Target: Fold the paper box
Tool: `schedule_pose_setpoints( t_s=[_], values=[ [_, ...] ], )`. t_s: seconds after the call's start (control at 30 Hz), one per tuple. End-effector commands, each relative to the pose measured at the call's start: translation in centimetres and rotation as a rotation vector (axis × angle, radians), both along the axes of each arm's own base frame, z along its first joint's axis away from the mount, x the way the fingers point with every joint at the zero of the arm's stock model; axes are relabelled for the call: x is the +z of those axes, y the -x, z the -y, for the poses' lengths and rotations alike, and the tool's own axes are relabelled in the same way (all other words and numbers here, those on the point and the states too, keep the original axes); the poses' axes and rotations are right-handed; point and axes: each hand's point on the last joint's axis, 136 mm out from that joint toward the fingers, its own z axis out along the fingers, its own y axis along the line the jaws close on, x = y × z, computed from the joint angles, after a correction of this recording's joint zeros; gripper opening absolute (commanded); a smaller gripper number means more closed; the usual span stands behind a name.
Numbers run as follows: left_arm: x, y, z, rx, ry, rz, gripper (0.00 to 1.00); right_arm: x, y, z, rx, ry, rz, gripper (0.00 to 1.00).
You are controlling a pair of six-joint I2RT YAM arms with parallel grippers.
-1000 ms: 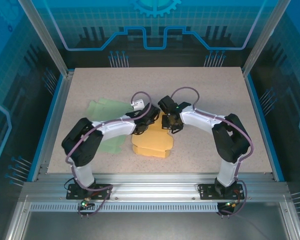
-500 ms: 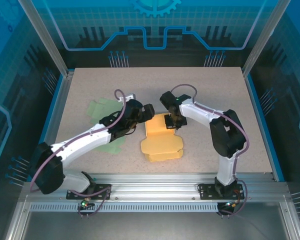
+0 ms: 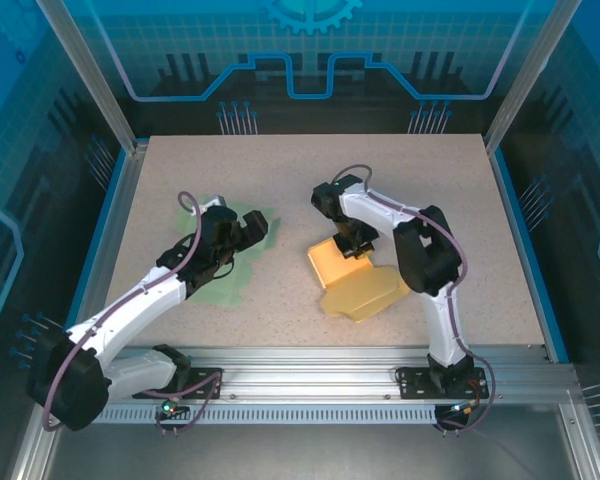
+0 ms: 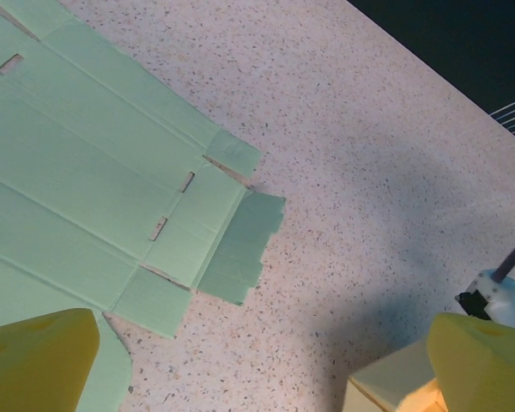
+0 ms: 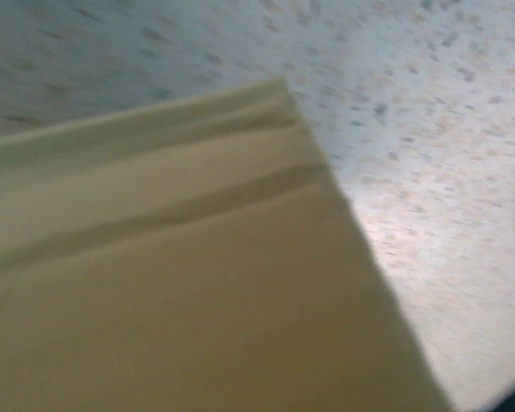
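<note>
The box's wide panel splays out over the table beside its open part, so I need to fold the panel by moving about 6 cm outward before opening my right gripper; opening now would leave it spread.
The yellow paper box (image 3: 358,285) lies partly folded on the table, right of centre. My right gripper (image 3: 355,245) sits at its far edge, shut on the box. The right wrist view is blurred: the box's yellow panel (image 5: 197,300) is close up and hides the fingers. My left gripper (image 3: 250,228) has its jaws wide open over the table, with nothing between them. In the left wrist view its yellow fingertips (image 4: 34,360) frame bare table, and a corner of the box (image 4: 382,393) shows at the lower right.
A flat green paper sheet (image 3: 228,288) lies unfolded at the left, under my left arm, its slotted flaps (image 4: 86,172) spread out. The speckled table (image 3: 430,180) has blue rails at its sides and a metal frame along the near edge.
My left gripper opened, let go of the yellow box and drew back left over the green sheet. The box slid right and turned with my right gripper.
</note>
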Motion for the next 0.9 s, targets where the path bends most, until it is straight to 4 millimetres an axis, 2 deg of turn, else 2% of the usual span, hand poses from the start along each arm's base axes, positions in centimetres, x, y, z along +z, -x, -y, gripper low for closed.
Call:
schedule_pose_setpoints(
  t_s=[0.0,0.13,0.4,0.57,0.77,0.87],
  values=[
    [-0.4,0.3,-0.3,-0.016,0.014,-0.003,0.99,-1.8,0.8,4.5,0.080,0.304,-0.172,0.00],
    [-1.0,0.1,-0.8,-0.006,0.027,-0.012,0.99,-2.6,-0.8,4.2,0.118,0.354,-0.168,0.00],
    [-1.2,-0.6,-0.5,-0.018,0.048,-0.016,0.99,-4.5,-3.3,2.4,0.182,0.326,-0.091,0.00],
    [-1.0,-0.8,-0.1,-0.027,0.064,-0.005,0.99,-6.0,-4.6,1.5,0.229,0.349,0.033,0.00],
    [-0.4,-1.0,0.1,-0.035,0.070,0.011,0.99,-6.3,-6.9,0.3,0.302,0.390,0.185,0.00],
    [-0.3,-1.1,0.2,-0.036,0.075,0.015,0.99,-4.8,-8.2,-0.8,0.321,0.368,0.271,0.00]
  ],
)
